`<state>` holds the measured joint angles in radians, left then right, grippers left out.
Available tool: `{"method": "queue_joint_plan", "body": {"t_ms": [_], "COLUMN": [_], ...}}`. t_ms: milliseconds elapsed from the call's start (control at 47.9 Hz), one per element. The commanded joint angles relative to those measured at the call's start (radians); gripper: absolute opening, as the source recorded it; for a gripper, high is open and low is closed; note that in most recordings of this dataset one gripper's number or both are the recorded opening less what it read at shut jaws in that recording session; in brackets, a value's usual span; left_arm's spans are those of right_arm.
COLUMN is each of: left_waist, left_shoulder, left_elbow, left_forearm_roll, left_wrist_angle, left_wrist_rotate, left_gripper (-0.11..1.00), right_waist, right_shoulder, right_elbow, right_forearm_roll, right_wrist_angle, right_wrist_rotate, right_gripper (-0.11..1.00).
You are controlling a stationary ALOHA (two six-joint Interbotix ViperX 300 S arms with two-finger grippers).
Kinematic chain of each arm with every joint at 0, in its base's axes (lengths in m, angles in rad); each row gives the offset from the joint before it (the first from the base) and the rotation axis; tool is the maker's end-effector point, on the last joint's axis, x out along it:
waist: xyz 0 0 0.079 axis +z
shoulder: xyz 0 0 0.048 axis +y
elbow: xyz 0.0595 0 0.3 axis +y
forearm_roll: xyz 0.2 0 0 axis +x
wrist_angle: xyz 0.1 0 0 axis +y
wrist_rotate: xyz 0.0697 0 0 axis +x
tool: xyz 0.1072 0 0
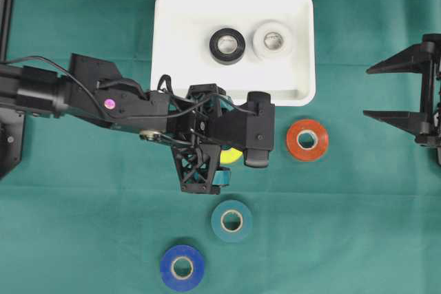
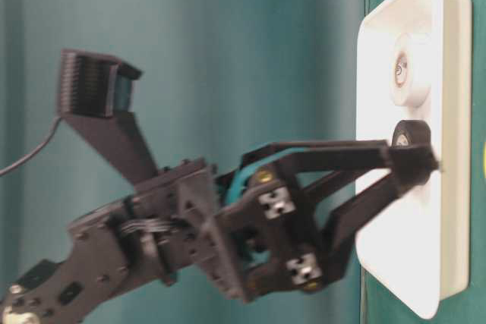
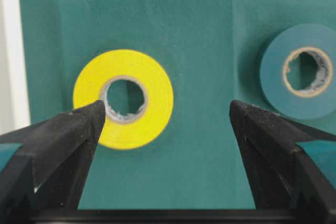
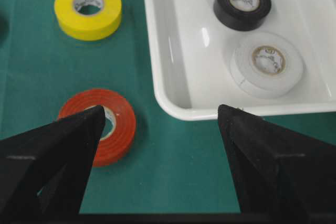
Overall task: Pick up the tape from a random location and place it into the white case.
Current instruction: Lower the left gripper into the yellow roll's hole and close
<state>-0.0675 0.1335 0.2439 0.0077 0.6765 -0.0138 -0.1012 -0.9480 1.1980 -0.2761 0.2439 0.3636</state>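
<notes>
The yellow tape is round with an open hole [image 3: 125,98]. The left gripper pinches the yellow tape's side farthest from the case [image 3: 158,105] next.
The white case [image 1: 165,46] lies at the back middle and holds a black tape [image 1: 227,46] and a white tape [image 1: 273,40]. A yellow tape [image 3: 157,98] lies flat on the green cloth just in front of the case, mostly hidden under my left arm in the overhead view. My left gripper [image 3: 167,111] is open and empty above it, with the left fingertip over the roll's near-left edge and the right fingertip well clear of it. My right gripper [image 4: 161,116] is open and empty at the right edge, pointing toward the case's near rim [image 4: 173,109].
An orange tape [image 1: 307,140] lies right of the left gripper, in front of the case's right corner. A teal tape [image 1: 231,220] and a blue tape [image 1: 182,267] lie nearer the front. The teal tape also shows in the left wrist view [image 3: 278,93].
</notes>
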Motion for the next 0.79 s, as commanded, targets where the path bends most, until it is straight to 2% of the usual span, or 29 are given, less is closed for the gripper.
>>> {"method": "queue_joint_plan", "body": {"t_ms": [0, 418, 773], "left_waist": [0.003, 0.003, 0.009], "left_shoulder": [-0.005, 0.106, 0.169], "left_elbow": [0.000, 0.044, 0.069], "left_forearm_roll": [0.002, 0.002, 0.002], "left_wrist_angle": [-0.038, -0.152, -0.190], "left_wrist_rotate": [0.002, 0.000, 0.000], "left_gripper": [0.95, 0.95, 0.95], "right_waist": [-0.002, -0.002, -0.002], "right_shoulder": [0.006, 0.011, 0.012], "right_elbow": [-0.028, -0.026, -0.026], "right_forearm_roll": [-0.002, -0.002, -0.002], "right_wrist_angle": [-0.003, -0.003, -0.003], "right_wrist_rotate": [0.002, 0.002, 0.002], "right_gripper": [0.82, 0.82, 0.82]}}
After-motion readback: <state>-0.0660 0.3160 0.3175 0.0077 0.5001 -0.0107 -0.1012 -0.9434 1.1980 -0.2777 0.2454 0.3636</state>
